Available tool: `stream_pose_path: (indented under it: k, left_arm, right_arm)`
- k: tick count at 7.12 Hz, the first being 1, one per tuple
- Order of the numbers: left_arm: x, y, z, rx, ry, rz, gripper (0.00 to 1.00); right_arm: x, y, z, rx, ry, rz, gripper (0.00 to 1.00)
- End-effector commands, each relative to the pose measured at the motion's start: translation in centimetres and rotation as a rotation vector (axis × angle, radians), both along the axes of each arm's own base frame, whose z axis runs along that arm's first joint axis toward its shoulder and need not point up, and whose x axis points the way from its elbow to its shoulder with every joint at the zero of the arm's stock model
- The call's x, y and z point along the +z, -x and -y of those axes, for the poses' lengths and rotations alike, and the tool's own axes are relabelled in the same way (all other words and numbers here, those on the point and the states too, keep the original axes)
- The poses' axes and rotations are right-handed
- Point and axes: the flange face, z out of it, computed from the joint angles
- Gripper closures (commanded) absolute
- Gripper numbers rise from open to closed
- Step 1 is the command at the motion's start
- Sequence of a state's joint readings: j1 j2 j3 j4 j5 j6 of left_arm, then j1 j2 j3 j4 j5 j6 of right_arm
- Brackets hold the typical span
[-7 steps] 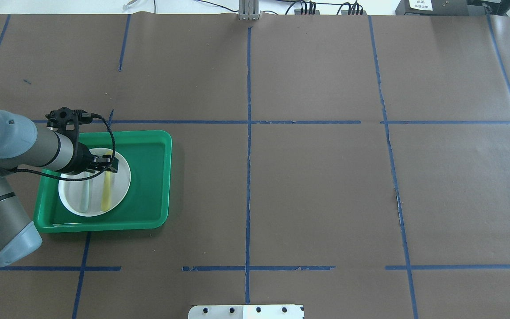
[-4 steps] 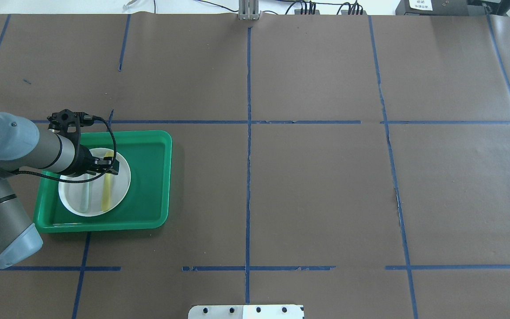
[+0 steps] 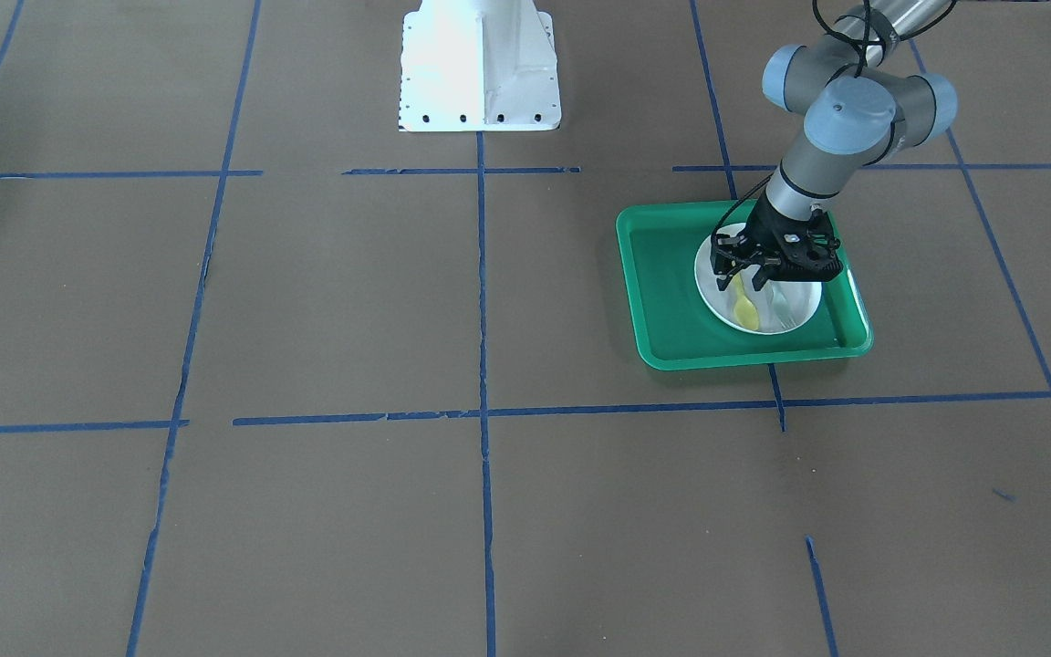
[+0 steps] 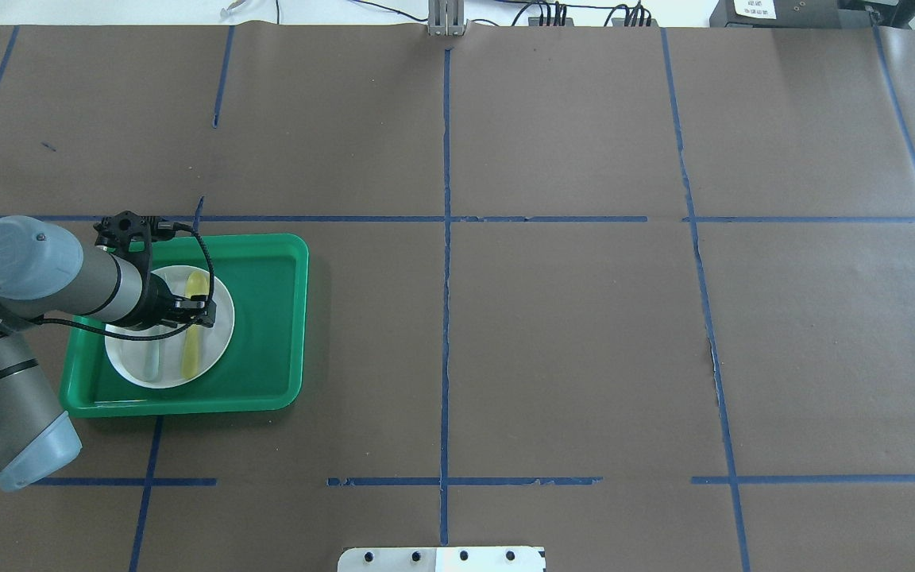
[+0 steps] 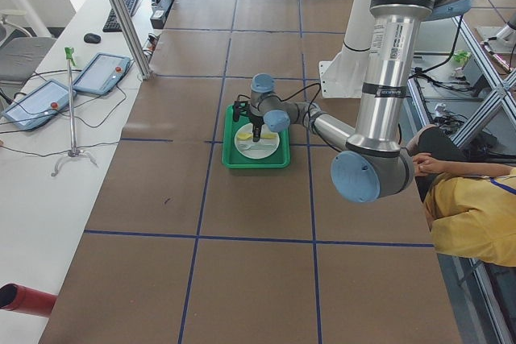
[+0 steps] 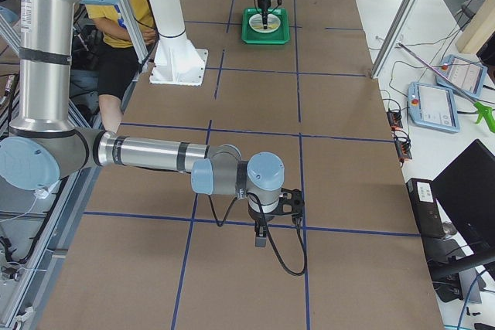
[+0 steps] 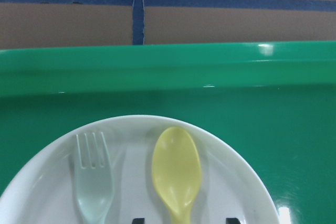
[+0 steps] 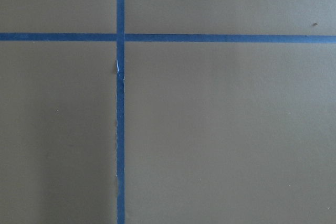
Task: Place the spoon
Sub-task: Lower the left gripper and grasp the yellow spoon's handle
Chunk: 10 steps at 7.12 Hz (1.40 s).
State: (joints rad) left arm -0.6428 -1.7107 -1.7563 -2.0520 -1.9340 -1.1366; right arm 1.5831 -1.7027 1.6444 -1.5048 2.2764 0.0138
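Note:
My left gripper needs to grab the pale-yellow spoon by its slender handle [image 3: 737,283] next, to place the pale-yellow spoon [image 3: 746,312].
The pale-yellow spoon [image 4: 196,284] lies on a white plate [image 4: 217,340] in a green tray [image 4: 267,318], bowl end away from the robot. My left gripper [image 4: 191,312] hangs low over the middle of the spoon, open. In the left wrist view its two fingertips [image 7: 137,220] stand apart on either side of the spoon's handle [image 7: 177,169], not clamped on it. The spoon also shows in the front view [image 3: 746,310] under the left gripper [image 3: 746,276]. My right gripper [image 6: 261,236] shows only in the right side view, above bare paper; I cannot tell if it is open.
A pale grey-green fork [image 7: 93,182] lies on the plate beside the spoon, parallel to it, and also shows in the overhead view [image 4: 151,361]. The tray's raised rim [image 7: 262,66] surrounds the plate. Brown paper with blue tape lines [image 4: 445,318] covers the table.
My left gripper has drawn back along the spoon toward the robot, from the bowl end to the handle's middle. The spoon's bowl is now uncovered. Spoon, fork and plate have not moved.

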Motion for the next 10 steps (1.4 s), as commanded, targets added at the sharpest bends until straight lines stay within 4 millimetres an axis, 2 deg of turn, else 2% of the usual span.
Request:
stream_pose_path:
  k: [1,4,6,7,9,10]
  left_arm:
    - [-0.1,-0.1,0.0,0.005,0.004,-0.002,1.00]
    - [-0.9,0.6,0.0,-0.001,-0.007,-0.013,1.00]
    - [-4.7,1.8,-0.4,-0.008,-0.004,-0.007,1.00]
    - [-7.7,0.4,0.8,-0.016,0.008,0.003,1.00]
    - [-9.9,-3.0,2.5,-0.066,0.069,-0.015,1.00]
    - [-8.7,-4.4,2.1,-0.059,0.093,0.001,1.00]
  right_arm:
    - [0.0,0.0,0.0,0.000,0.000,0.000,0.00]
    - [0.0,0.0,0.0,0.000,-0.002,0.000,0.00]
    - [0.0,0.0,0.0,0.000,-0.002,0.000,0.00]
    - [0.0,0.0,0.0,0.000,0.000,0.000,0.00]
    - [0.0,0.0,0.0,0.000,0.000,0.000,0.00]
    - [0.0,0.0,0.0,0.000,0.000,0.000,0.00]
